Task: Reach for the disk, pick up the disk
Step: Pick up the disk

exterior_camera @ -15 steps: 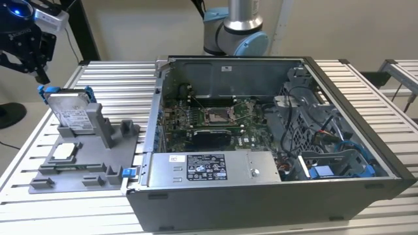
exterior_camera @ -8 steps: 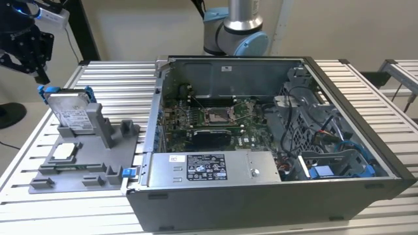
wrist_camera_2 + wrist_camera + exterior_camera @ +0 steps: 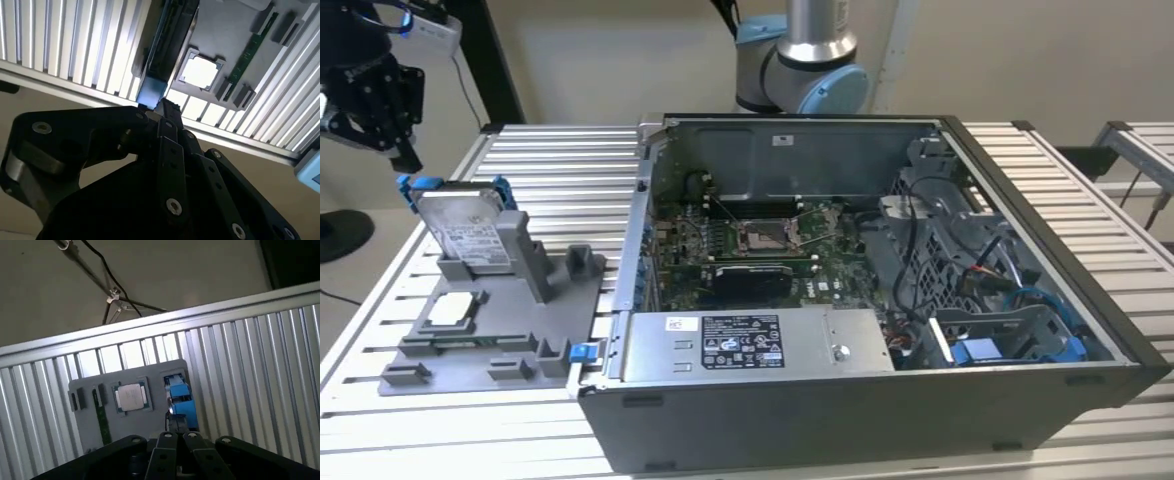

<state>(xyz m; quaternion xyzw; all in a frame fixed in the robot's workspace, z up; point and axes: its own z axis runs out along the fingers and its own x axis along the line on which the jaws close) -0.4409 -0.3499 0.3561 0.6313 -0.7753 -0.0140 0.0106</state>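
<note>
Next, my gripper grips the disk by its free upper end [image 3: 459,196] between the blue tabs, since the grey holder's sides close around the disk's lower end.
The disk [image 3: 460,225] is a silver-grey hard drive with a white label and blue bracket. It stands on edge in a grey holder [image 3: 520,350] at the exterior view's left. My black gripper [image 3: 403,150] hangs above and slightly to the left of the disk's top edge, apart from it. In the second wrist view the disk [image 3: 167,45] appears edge-on just beyond my gripper [image 3: 162,106]. In the first wrist view its blue bracket [image 3: 179,397] lies just past my gripper [image 3: 176,436]. The fingers [image 3: 167,440] sit pressed together with nothing between them.
A small white-topped chip [image 3: 454,308] and a green memory stick [image 3: 250,50] rest in the same holder. An open computer case [image 3: 881,400] with a labelled grey box [image 3: 747,345] stands to the exterior view's right on the slatted metal table [image 3: 534,140].
</note>
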